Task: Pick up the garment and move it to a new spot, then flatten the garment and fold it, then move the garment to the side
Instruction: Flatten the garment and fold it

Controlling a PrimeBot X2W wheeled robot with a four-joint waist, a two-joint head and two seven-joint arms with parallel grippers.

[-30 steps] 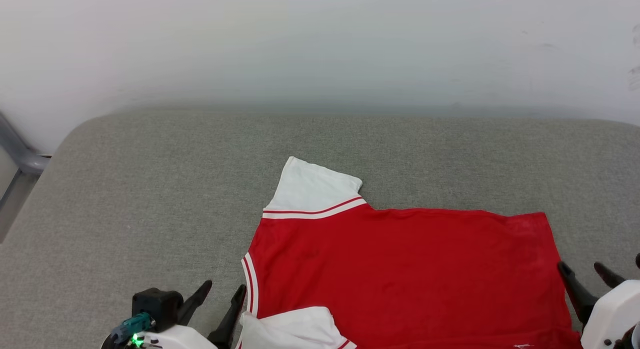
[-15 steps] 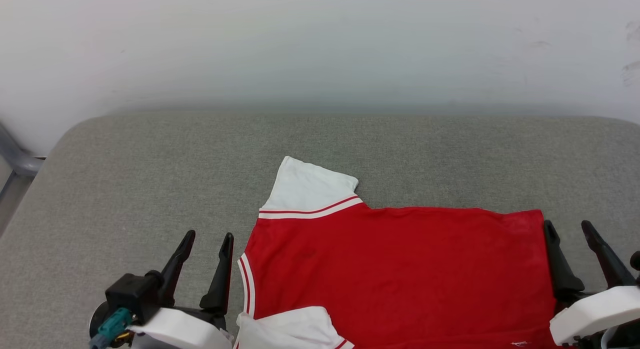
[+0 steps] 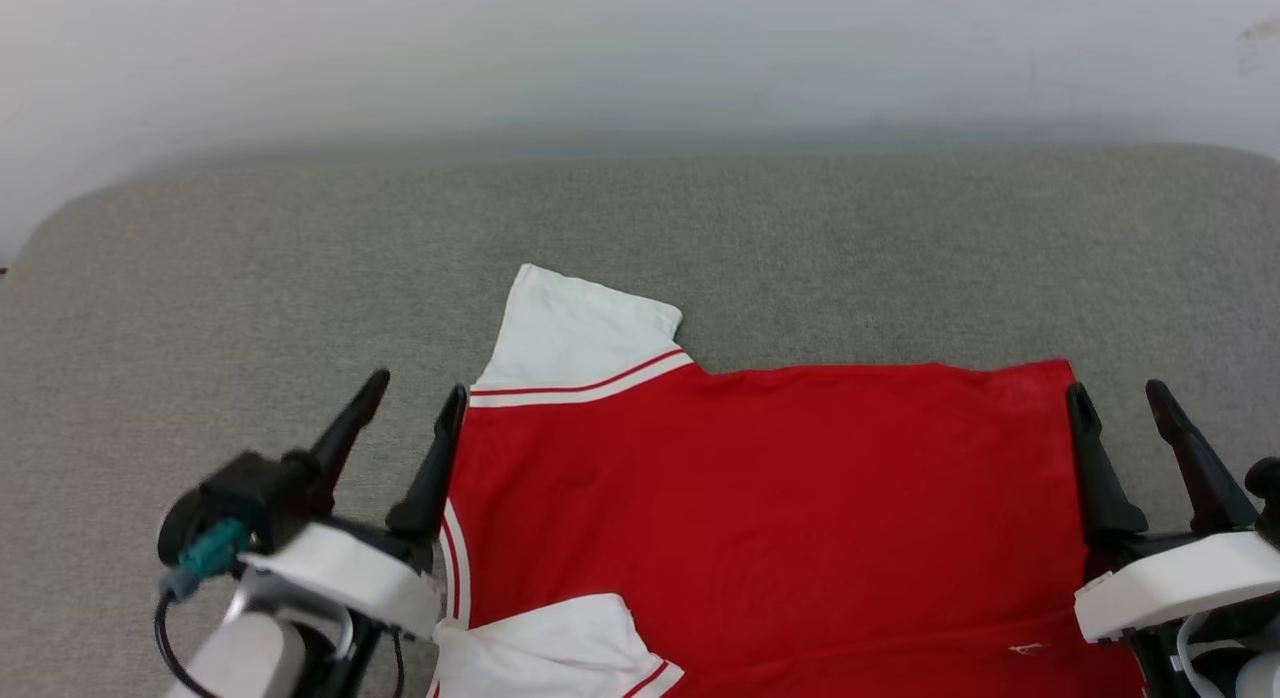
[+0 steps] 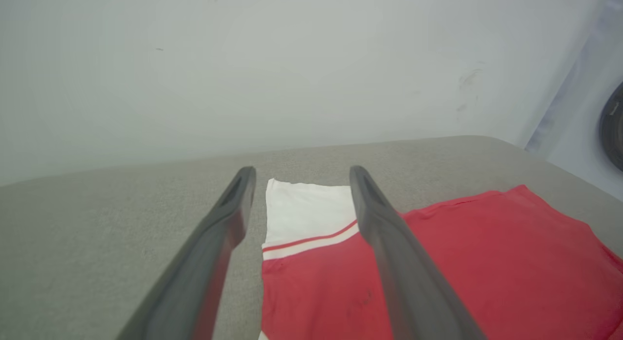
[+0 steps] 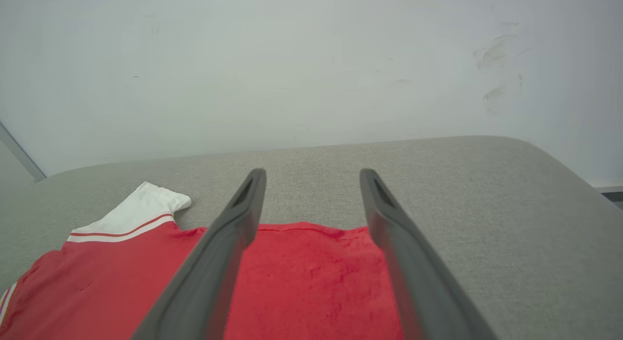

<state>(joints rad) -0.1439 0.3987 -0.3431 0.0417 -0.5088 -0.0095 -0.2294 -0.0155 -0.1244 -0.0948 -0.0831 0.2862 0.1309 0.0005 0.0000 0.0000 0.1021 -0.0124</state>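
Observation:
The shirt (image 3: 780, 494) lies flat and slack across the padding. The right gripper pinches the shirt by its red hem corner (image 3: 1058, 376) next.
The garment (image 3: 760, 508), a red shirt with white sleeves and red-white striped trim, lies flat on the grey padded surface (image 3: 250, 278), its plain side up. One white sleeve (image 3: 575, 333) points toward the far edge and another lies at the near edge. A small white logo (image 3: 1027, 648) shows near the hem. My left gripper (image 3: 417, 393) stands open at the shirt's left edge, beside the collar side. My right gripper (image 3: 1117, 396) stands open at the shirt's far right corner. In the left wrist view the sleeve (image 4: 306, 211) lies between the open fingers. In the right wrist view the red hem corner (image 5: 311, 262) lies between the open fingers.
A pale wall (image 3: 640, 58) rises right behind the padded surface. Bare grey padding stretches to the left of the shirt and along the far edge. The surface's rounded right corner (image 5: 545, 160) shows in the right wrist view.
Both grippers have risen and reached forward along the shirt's left and right edges. The camera has tilted down, so the whole scene sits higher. The shirt lies as before.

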